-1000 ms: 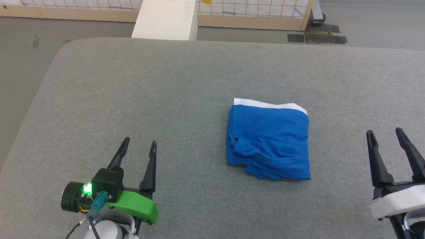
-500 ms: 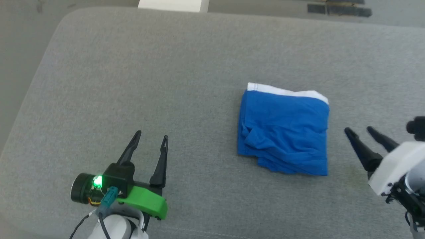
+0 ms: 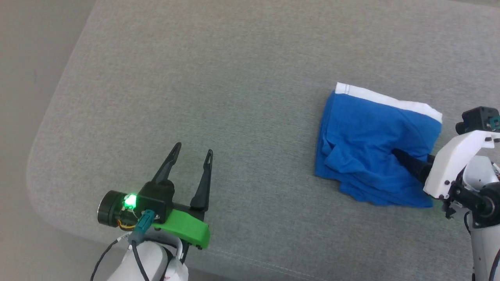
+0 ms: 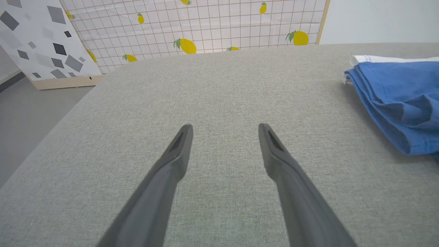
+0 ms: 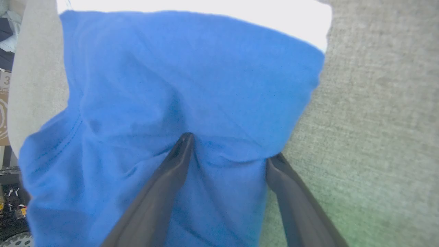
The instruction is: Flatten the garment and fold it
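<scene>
The garment needs to move as one bundle, folded as it is, so my right gripper should next grab it by its folded blue edge (image 3: pixel 424 154) below the white waistband (image 3: pixel 384 98).
The garment (image 3: pixel 371 144) is a folded bright blue bundle with a white waistband along its far edge, lying on the grey cloth table (image 3: pixel 195 78) at the right. My right gripper (image 3: pixel 402 156) reaches in over its right side. In the right wrist view the right gripper (image 5: pixel 229 147) stands open: one finger (image 5: pixel 171 171) rests on top of the garment (image 5: pixel 192 75) and the other finger's tip slips under its edge. My left gripper (image 3: pixel 194 148) is open over bare table at the lower left, well apart from the garment (image 4: pixel 401 92). It holds nothing (image 4: pixel 224 126).
The table's rounded left corner and front edge lie close to my left arm, with floor (image 3: pixel 23 78) beyond. The left wrist view shows a lemon-print panel (image 4: pixel 205 27) and a panel with grey diamonds (image 4: pixel 41 41) past the table's far end.
The head camera has tipped down and turned, shifting the whole picture. My right gripper has swung in from the garment's right and now has its fingers at the garment's edge. The left gripper has sunk a little.
</scene>
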